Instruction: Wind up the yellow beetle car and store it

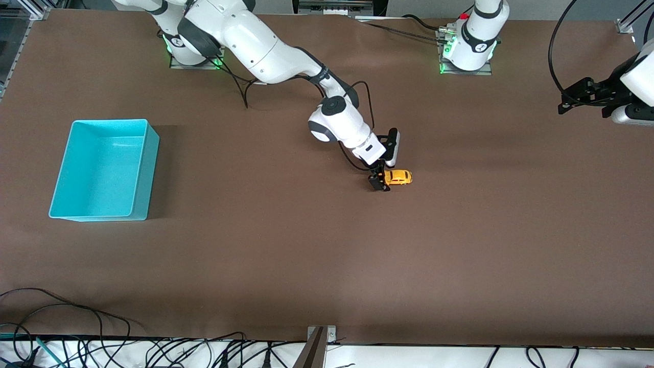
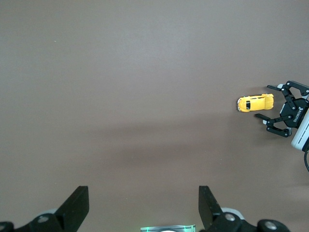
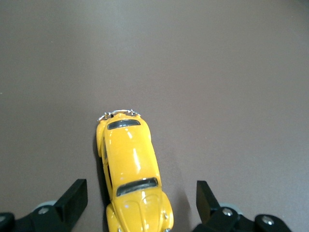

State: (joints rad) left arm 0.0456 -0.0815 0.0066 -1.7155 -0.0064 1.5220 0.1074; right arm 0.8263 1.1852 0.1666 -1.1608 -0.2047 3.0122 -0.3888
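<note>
My fingers are on either side of the yellow car's body (image 3: 133, 169) beside its windshield, so my right gripper should close on the car now.
The yellow beetle car (image 1: 398, 177) stands on the brown table near its middle. My right gripper (image 1: 382, 178) is low at one end of it, open. In the right wrist view the car (image 3: 133, 174) lies lengthwise between the two black fingers (image 3: 72, 195), with a gap on each side. My left gripper (image 1: 564, 105) waits open, up over the left arm's end of the table, holding nothing. The left wrist view shows the car (image 2: 255, 103) and the right gripper (image 2: 266, 102) farther off, past my left gripper (image 2: 144, 195).
A turquoise bin (image 1: 110, 121) stands toward the right arm's end of the table, and nothing shows inside it. Black cables (image 1: 61, 317) lie along the table edge nearest the front camera, with a small metal bracket (image 1: 321, 335) at its middle.
</note>
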